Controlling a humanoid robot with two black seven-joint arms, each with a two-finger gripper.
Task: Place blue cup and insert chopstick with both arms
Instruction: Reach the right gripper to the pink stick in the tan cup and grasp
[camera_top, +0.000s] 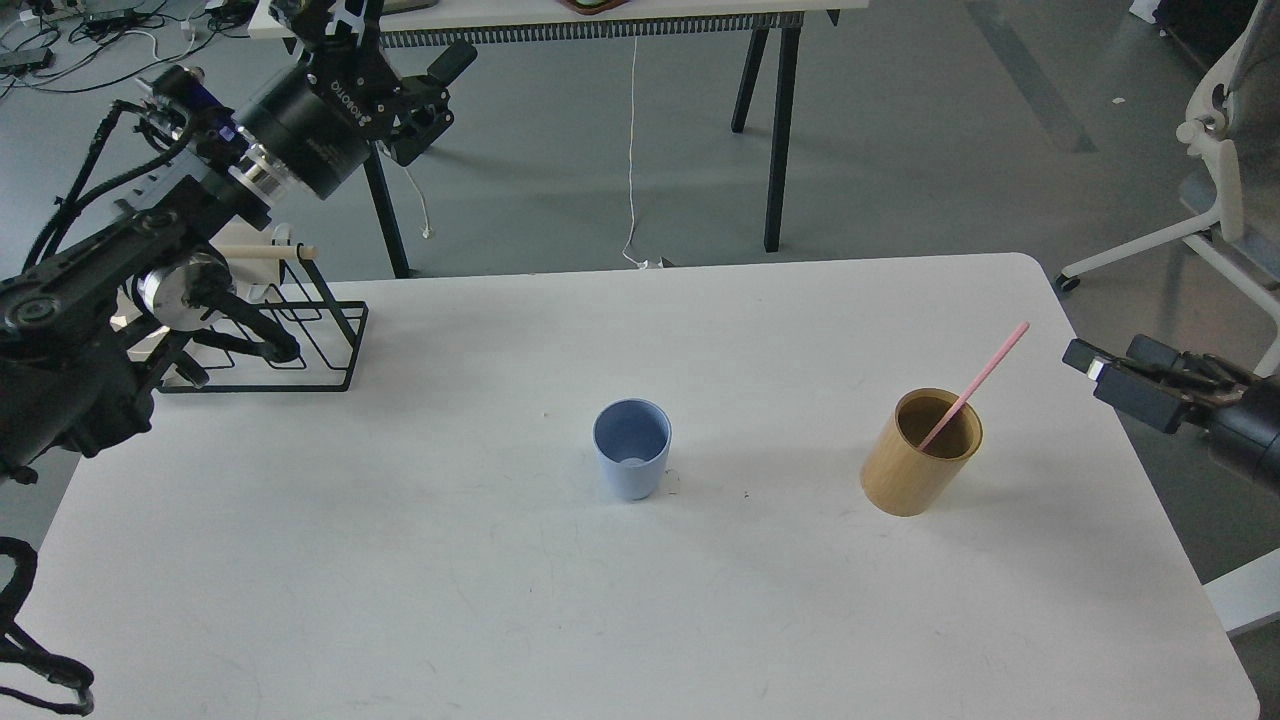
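The pink chopstick has to go into the blue cup (632, 450), so my right gripper will grab it by its upper end (1018, 335) next.
The blue cup (632, 450) stands upright and alone at the middle of the white table (500, 600). The pink chopstick (985, 368) leans up and to the right out of the tan wooden holder (915, 470), right of the cup. My left gripper (400, 35) is raised high at the far left, beyond the table's back edge, open and empty. My right gripper (1108, 360) comes in from the right edge, just past the table's right side. It is level with the chopstick's upper end, a short way right of it, open and empty.
A black wire rack (320, 345) with a pale wooden rod (265, 253) stands at the table's back left, under my left arm. A second table with black legs (775, 130) stands behind. A white office chair (1225, 150) is at the right.
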